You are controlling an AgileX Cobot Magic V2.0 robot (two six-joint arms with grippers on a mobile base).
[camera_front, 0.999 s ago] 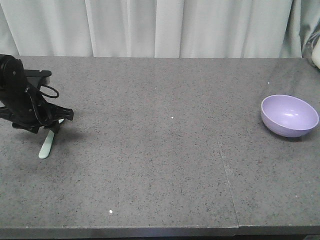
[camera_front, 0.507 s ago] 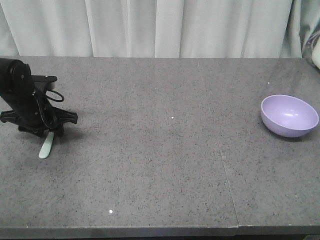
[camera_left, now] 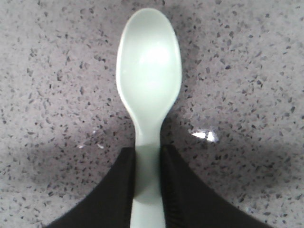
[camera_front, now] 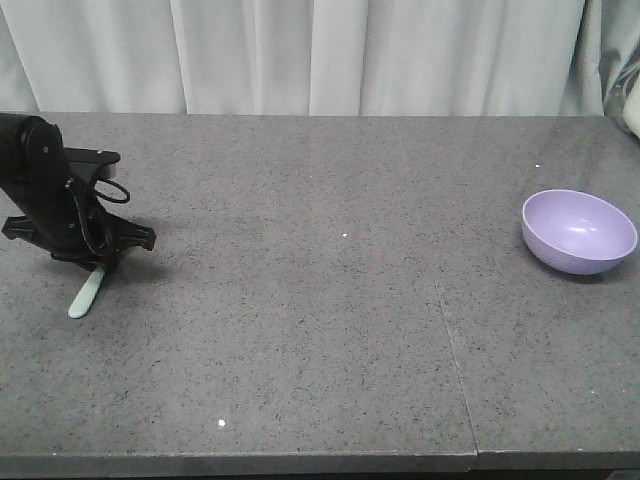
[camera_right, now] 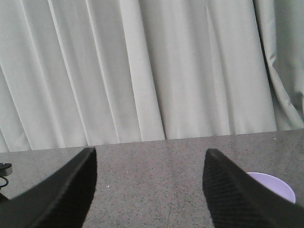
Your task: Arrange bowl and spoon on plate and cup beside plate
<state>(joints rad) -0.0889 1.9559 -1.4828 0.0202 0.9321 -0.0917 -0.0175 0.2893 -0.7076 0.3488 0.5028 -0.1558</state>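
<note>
The lavender bowl (camera_front: 580,230) needs my right gripper on its rim next, to go on the plate.
The pale mint spoon (camera_front: 85,293) lies at the table's far left, its handle end pointing toward the front edge. My left gripper (camera_front: 98,262) stands over it, shut on the handle. In the left wrist view the black fingers (camera_left: 124,185) press both sides of the spoon's (camera_left: 148,66) neck just above the speckled surface. The lavender bowl (camera_front: 580,230) sits alone at the far right. My right gripper (camera_right: 149,152) is open and held high, with nothing between its fingers, and the bowl's (camera_right: 273,183) rim shows at its lower right. The plate and the cup are out of view.
The grey speckled table (camera_front: 330,300) has a seam (camera_front: 452,350) running front to back right of centre. Pale curtains (camera_front: 320,50) hang behind its far edge. A pale object (camera_front: 632,105) pokes in at the right edge.
My left gripper has turned and settled over the spoon's handle. The spoon's free end has swung a little to the left. The bowl has not moved.
</note>
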